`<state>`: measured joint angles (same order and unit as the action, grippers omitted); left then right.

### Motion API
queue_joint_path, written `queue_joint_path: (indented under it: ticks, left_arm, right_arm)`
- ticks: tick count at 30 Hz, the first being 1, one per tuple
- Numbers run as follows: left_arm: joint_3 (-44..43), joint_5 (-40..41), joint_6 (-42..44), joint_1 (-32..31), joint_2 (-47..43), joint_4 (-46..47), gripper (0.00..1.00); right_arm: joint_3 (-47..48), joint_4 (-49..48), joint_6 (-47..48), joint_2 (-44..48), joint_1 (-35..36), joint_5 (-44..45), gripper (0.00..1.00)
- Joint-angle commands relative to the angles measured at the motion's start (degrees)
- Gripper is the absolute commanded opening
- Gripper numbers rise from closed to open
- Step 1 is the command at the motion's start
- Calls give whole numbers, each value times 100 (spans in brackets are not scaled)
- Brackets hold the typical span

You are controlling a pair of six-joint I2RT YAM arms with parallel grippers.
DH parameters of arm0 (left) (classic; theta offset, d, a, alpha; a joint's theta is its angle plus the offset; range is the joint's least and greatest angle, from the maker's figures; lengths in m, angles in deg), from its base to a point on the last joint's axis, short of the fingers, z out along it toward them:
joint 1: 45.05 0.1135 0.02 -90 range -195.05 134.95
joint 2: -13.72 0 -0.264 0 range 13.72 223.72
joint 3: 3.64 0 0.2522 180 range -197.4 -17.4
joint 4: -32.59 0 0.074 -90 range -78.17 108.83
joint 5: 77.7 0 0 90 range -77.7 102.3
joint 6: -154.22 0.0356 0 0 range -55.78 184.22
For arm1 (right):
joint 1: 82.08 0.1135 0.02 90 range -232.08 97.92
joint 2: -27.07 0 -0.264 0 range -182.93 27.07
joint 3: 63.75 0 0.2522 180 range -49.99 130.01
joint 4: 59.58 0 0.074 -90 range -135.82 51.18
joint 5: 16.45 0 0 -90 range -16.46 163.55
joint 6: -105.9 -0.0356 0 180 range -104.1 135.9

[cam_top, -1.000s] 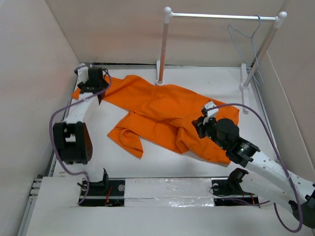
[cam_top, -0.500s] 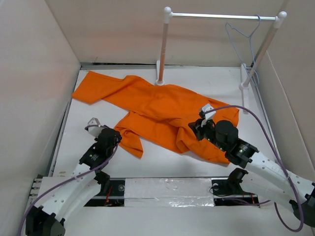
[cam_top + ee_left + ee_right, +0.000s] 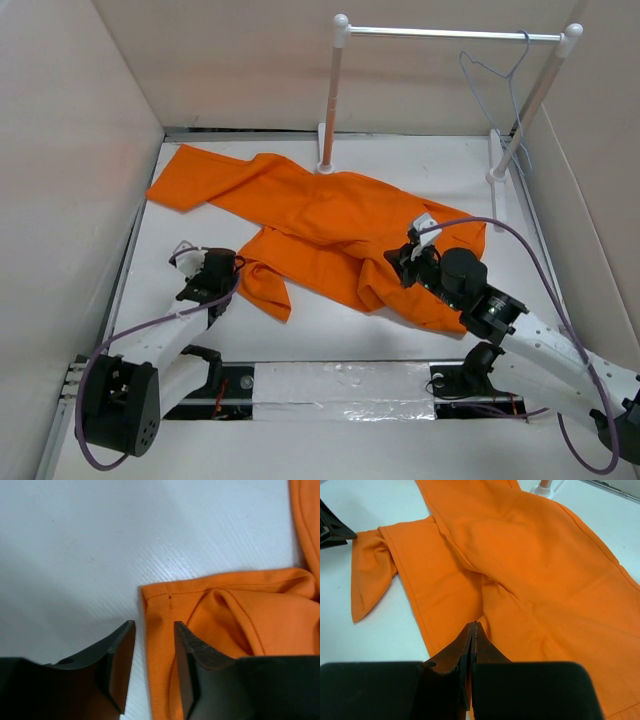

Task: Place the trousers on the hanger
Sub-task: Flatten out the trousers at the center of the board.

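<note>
The robot's left gripper will next grab the trousers (image 3: 330,220) at the folded leg's hem corner, so that it can spread that leg flat for the hanger.
The orange trousers (image 3: 330,220) lie spread flat on the white table, one leg running to the far left, the other folded toward the front. My left gripper (image 3: 230,270) is open at the folded leg's hem. In the left wrist view the hem edge (image 3: 160,630) lies between the parted jaws of that gripper (image 3: 154,626). My right gripper (image 3: 398,258) is shut over the trousers' middle. In the right wrist view it (image 3: 473,625) sits just above a fold of the cloth (image 3: 530,555), with nothing seen between its jaws. The thin pale hanger (image 3: 511,85) hangs on the rail at the far right.
A white two-post rail stand with a metal crossbar (image 3: 450,33) stands at the back. Its left post base (image 3: 325,165) touches the trousers' far edge and shows in the right wrist view (image 3: 545,487). Beige walls (image 3: 80,150) enclose the table on three sides.
My left arm has swung from the trousers' far-left corner down to the folded leg's hem at the front left. The right gripper has barely moved and stays shut.
</note>
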<state>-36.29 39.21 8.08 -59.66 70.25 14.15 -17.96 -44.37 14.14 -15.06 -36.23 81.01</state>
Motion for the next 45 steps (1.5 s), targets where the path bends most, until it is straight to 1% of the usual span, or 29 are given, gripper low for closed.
queue_joint_path:
  ticks: [1,4,5,7,8,10,11,12,13,15,16,17,19,20,22,23,24,28,30,34,35,38,40,42,43,45]
  left_arm:
    - [-70,-72,174,29,-73,355,35]
    - [-263,-72,235,29,418,372,38]
    - [-412,-90,279,29,733,390,38]
    - [-544,-99,323,29,1016,355,34]
    - [-641,-99,340,29,1183,337,29]
    - [-668,-64,384,29,1211,407,12]
    - [-703,-29,437,81,1133,407,1]
    - [-755,-29,507,81,1071,399,0]
    - [-860,-37,612,142,1001,320,0]
    - [-1387,41,893,204,720,31,0]
    - [-1615,216,990,204,606,-301,0]
    - [-2052,322,1095,204,378,-461,0]
    - [-2450,603,1245,204,149,-865,0]
    - [-2731,691,1298,265,-61,-945,0]
    - [-2943,980,1377,371,-230,-1043,0]
    - [-3110,982,1491,450,-317,-1008,0]
    - [-3216,886,1666,685,-310,-1034,0]
    - [-3954,780,1974,1240,-11,-1515,0]
    - [-4315,859,2098,1294,-45,-1701,0]
    - [-4447,1035,2712,1294,-625,-1342,0]
    - [-4691,1139,2853,1294,-626,-1359,0]
    - [-5350,1649,3100,1294,-329,-1929,0]
    - [-5414,1825,3319,1294,-292,-1966,0]
    - [-5169,1931,3469,1294,-362,-1773,0]
    - [-5046,1949,3565,1294,-362,-1546,0]
    - [-4896,1905,3531,1294,-100,-1482,0]
  right_arm:
    - [-39,-374,9,47,47,62,0]
    - [-30,-365,9,56,47,1,0]
    - [-30,-356,18,64,47,-8,0]
    - [-30,-313,18,108,47,9,0]
    - [-39,-278,18,126,47,18,0]
    - [-56,-268,9,196,47,71,0]
    - [-74,-294,-8,222,47,80,0]
    - [-109,-295,-9,240,47,97,0]
    - [-118,-303,-9,258,47,115,0]
    - [-162,-321,-35,284,47,141,0]
    - [-162,-339,-52,284,47,159,1]
    - [-162,-321,-61,293,47,185,2]
    - [-162,-312,-61,302,47,273,3]
    - [-171,-295,-79,310,47,291,3]
    - [-171,-277,-88,328,47,343,4]
    - [-171,-251,-96,346,47,352,4]
    - [-171,-242,-88,346,47,378,5]
    - [-171,-163,-132,416,47,528,9]
    - [-171,-6,-149,469,47,641,10]
    - [-206,39,-167,609,47,791,12]
    - [-215,39,-167,636,47,826,13]
    - [-215,30,-167,592,47,844,16]
    - [-189,39,-167,539,47,879,17]
    - [-171,92,-202,487,47,958,18]
    - [-154,127,-219,478,47,985,21]
    - [-109,224,-263,486,47,1072,23]
